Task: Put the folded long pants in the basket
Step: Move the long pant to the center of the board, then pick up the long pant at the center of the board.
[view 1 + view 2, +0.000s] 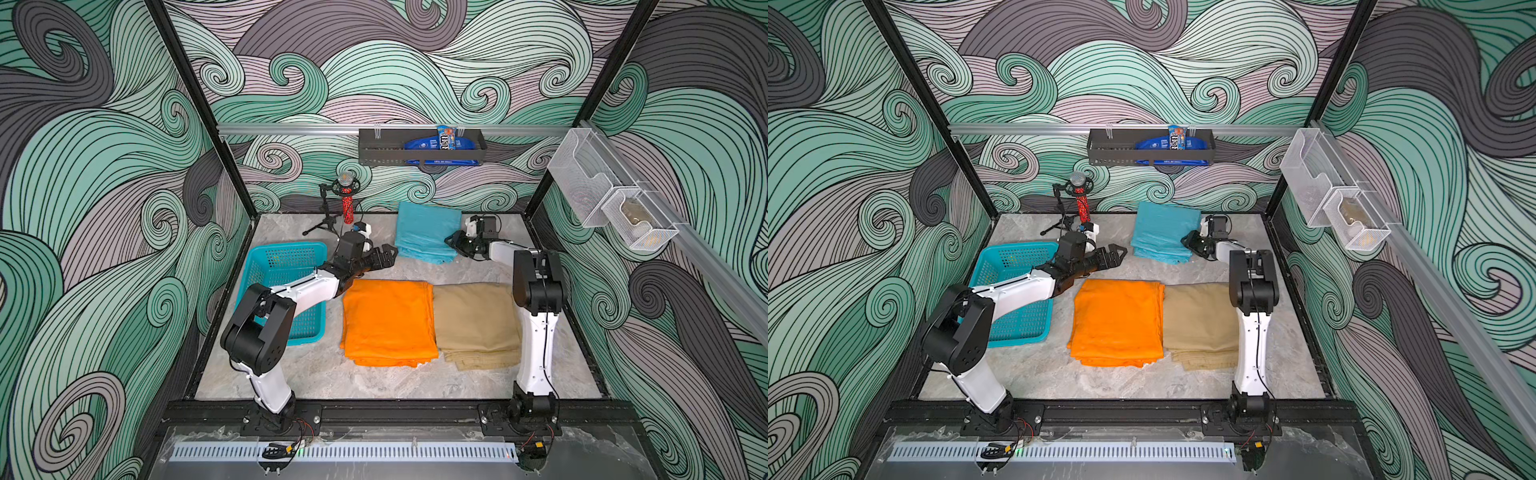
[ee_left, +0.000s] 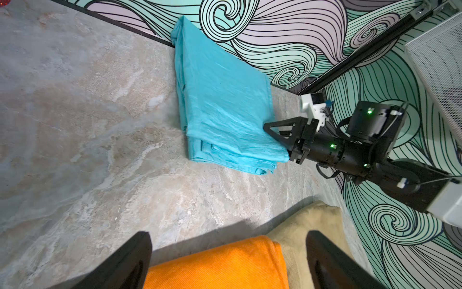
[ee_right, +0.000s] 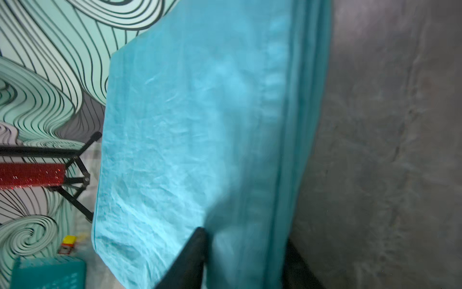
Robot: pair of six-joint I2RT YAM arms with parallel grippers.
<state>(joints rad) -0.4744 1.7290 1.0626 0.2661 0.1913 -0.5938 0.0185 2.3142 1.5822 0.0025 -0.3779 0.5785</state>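
My left gripper grabs the teal pair's edge [image 1: 398, 228] opposite my right gripper next, to put the pair in the basket [image 1: 286, 253] still folded.
Three folded long pants lie on the marble floor. The teal-blue pair [image 1: 426, 237] [image 1: 1163, 232] [image 2: 225, 100] [image 3: 187, 125] rests by the back wall. The orange pair [image 1: 388, 322] [image 1: 1119, 322] [image 2: 220, 265] and the khaki pair [image 1: 473, 320] [image 1: 1200, 322] [image 2: 312, 220] lie side by side nearer the front. My right gripper [image 1: 451, 241] [image 1: 1185, 241] [image 2: 275, 140] [image 3: 245, 240] is shut on the teal pair's near right edge, one finger above and one below. My left gripper [image 1: 388, 253] [image 1: 1119, 253] [image 2: 228, 234] hangs open over the orange pair's far edge. The turquoise basket [image 1: 286, 253] [image 1: 1017, 248] [image 3: 47, 272] stands at the left, partly hidden by my left arm.
A microphone on a small tripod [image 1: 345, 199] stands at the back, left of the teal pair. A dark wall rack [image 1: 419, 149] with snack packets hangs on the back wall. White mesh bins [image 1: 602, 199] hang on the right wall.
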